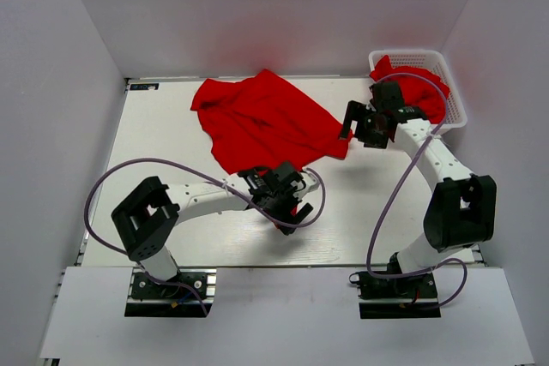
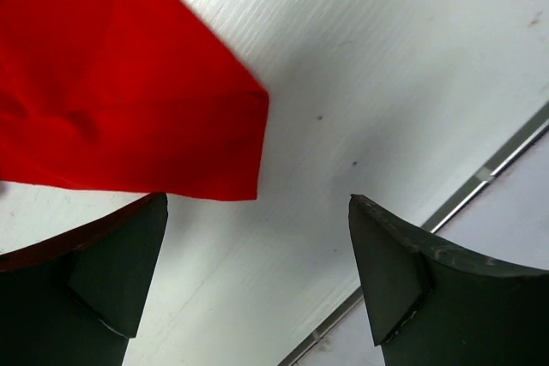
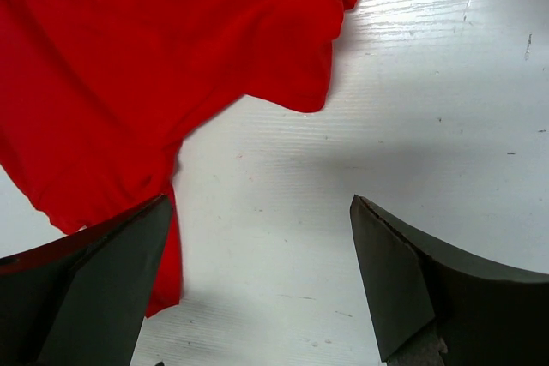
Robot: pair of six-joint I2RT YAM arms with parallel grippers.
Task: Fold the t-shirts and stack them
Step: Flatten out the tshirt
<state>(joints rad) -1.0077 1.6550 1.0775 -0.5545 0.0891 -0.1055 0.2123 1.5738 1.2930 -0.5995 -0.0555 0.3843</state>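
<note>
My left gripper grabs the red t-shirt by its corner at the near edge next, to spread the t-shirt open for folding.
One red t-shirt (image 1: 266, 122) lies crumpled and spread on the white table (image 1: 163, 135), at the back centre. More red t-shirt cloth (image 1: 429, 96) lies bunched in the basket at the back right. My left gripper (image 1: 293, 214) is open and empty, just past the shirt's near edge. In the left wrist view a shirt corner (image 2: 111, 83) lies ahead and left of the open left gripper (image 2: 257, 272). My right gripper (image 1: 350, 130) is open and empty at the shirt's right edge. In the right wrist view the shirt (image 3: 154, 57) reaches the left finger (image 3: 94, 289) of the open gripper (image 3: 257, 280).
A white plastic lattice basket (image 1: 459, 109) stands at the back right corner, behind the right arm. White walls close in the table on three sides. The table's near edge (image 2: 480, 177) runs close to the left gripper. Purple cables loop off both arms.
</note>
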